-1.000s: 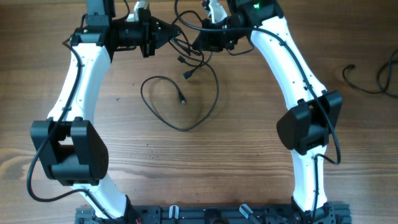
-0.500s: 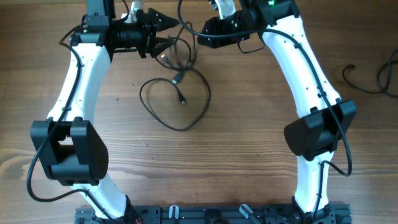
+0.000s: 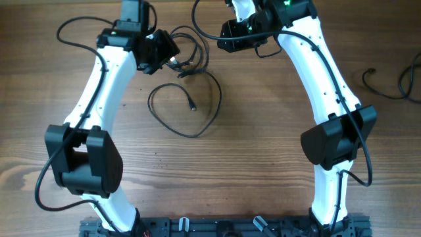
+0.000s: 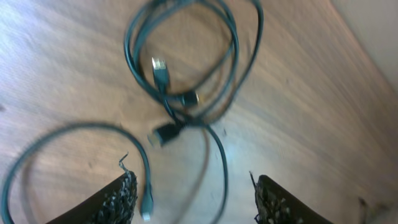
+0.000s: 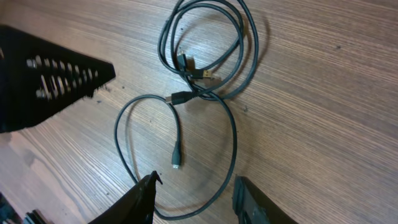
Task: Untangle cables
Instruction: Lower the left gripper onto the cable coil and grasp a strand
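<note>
I should grab the small coil by its cord with my left gripper next. Then the plug ends and wide loop (image 3: 187, 108) stay free to untangle.
The cables lie on the wooden table as thin black cords. A small coil (image 3: 191, 49) sits at the back, and a wide loop (image 3: 187, 108) spreads in front of it with a plug end (image 3: 192, 105) inside. My left gripper (image 3: 172, 56) hovers just left of the coil, open and holding nothing. From the left wrist the coil (image 4: 186, 56) and plugs (image 4: 163, 132) lie ahead of the open left gripper (image 4: 196, 199). My right gripper (image 3: 225, 36) hangs to the right of the coil. It is open (image 5: 196, 199) above the wide loop (image 5: 230, 143), apart from it.
Another black cord (image 3: 388, 85) lies at the table's right edge. The left arm's own wire (image 3: 72, 33) arcs at the back left. A black rail (image 3: 223, 227) runs along the front edge. The left gripper (image 5: 50, 74) shows in the right wrist view.
Both grippers were shut at the cable bundle and now stand open, holding nothing. The left arm has swung right toward the coil. The right arm has pulled back. The cables have settled on the table.
</note>
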You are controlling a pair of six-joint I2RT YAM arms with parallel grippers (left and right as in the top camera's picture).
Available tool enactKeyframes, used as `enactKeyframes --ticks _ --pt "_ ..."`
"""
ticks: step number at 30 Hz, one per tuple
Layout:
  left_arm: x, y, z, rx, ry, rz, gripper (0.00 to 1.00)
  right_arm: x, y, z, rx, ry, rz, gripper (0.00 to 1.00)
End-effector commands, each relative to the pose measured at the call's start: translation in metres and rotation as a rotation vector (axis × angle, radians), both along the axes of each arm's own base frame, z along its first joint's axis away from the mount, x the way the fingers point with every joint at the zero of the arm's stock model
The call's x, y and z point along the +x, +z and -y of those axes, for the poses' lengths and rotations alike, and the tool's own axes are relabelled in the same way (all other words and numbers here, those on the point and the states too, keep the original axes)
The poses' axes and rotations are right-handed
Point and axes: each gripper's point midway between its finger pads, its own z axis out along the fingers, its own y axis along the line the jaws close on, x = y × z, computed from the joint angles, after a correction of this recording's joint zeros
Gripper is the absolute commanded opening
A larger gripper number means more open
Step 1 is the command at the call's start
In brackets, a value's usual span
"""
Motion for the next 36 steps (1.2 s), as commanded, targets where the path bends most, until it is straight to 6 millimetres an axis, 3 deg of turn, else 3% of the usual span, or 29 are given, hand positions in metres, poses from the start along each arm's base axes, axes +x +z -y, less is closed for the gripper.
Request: enactKeyframes --ticks 1,8,15,23,31,33,36 --pt "0.026 -0.024 -0.027 0.206 0.075 0.052 0.57 0.0 0.008 0.008 -0.024 -0.028 0.02 0.43" --pt "0.07 -0.056 -0.044 0.313 0.147 0.153 0.56 -0.001 0.004 0.013 -0.052 -0.039 0.012 0.44" --pt "0.114 -0.071 -0.021 0.392 -0.126 0.338 0.56 0.0 0.004 0.014 -0.058 -0.042 0.014 0.46" --pt "0.123 -0.095 0.002 0.378 -0.317 0.392 0.58 -0.001 0.004 0.014 -0.058 -0.042 0.014 0.47" --pt "0.123 -0.108 0.002 0.379 -0.324 0.378 0.54 0.0 0.004 0.014 -0.058 -0.042 0.014 0.47" --pt "0.123 -0.114 0.002 0.379 -0.324 0.372 0.47 0.0 0.004 0.014 -0.058 -0.043 0.015 0.47" --pt "0.123 -0.115 0.002 0.378 -0.324 0.371 0.28 0.0 0.004 0.014 -0.058 -0.042 0.016 0.47"
